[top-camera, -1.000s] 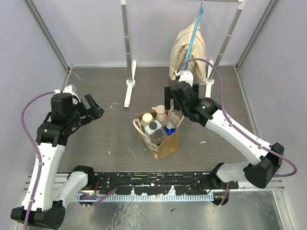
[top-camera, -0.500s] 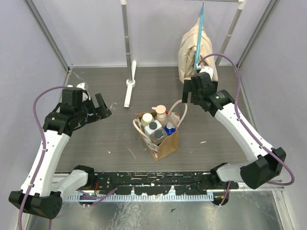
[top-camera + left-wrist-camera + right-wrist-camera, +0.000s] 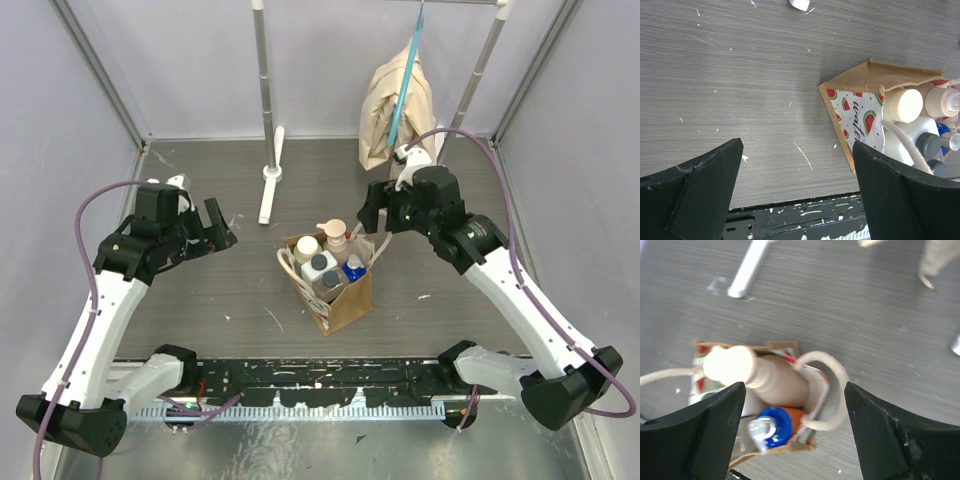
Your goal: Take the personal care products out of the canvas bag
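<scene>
The beige pump-top bottle (image 3: 334, 235) would stay in the bag if I lifted my right gripper now, because my gripper's fingers are spread short of the bottle.
The tan canvas bag (image 3: 345, 295) stands mid-table with cream handles, holding a cream-capped bottle (image 3: 306, 247), a white bottle with a dark grey cap (image 3: 319, 265), a blue bottle (image 3: 354, 268) and a beige pump-top bottle (image 3: 334, 235). My right gripper (image 3: 378, 205) is open, just up and right of the bag; its wrist view looks down on the pump-top bottle (image 3: 775, 380), the blue bottle with orange band (image 3: 777, 425) and a handle loop (image 3: 832, 395). My left gripper (image 3: 215, 228) is open and empty, well left of the bag (image 3: 865, 82).
A beige cloth (image 3: 395, 110) hangs on a blue hanger (image 3: 405, 75) from a rack at the back right. A white rack foot (image 3: 270, 180) lies at the back centre. A black rail (image 3: 320, 385) runs along the near edge.
My right gripper has swung from close above the bag up toward the cloth, then back left toward the bag. My left gripper has shifted slightly right. The bag and bottles have not moved.
</scene>
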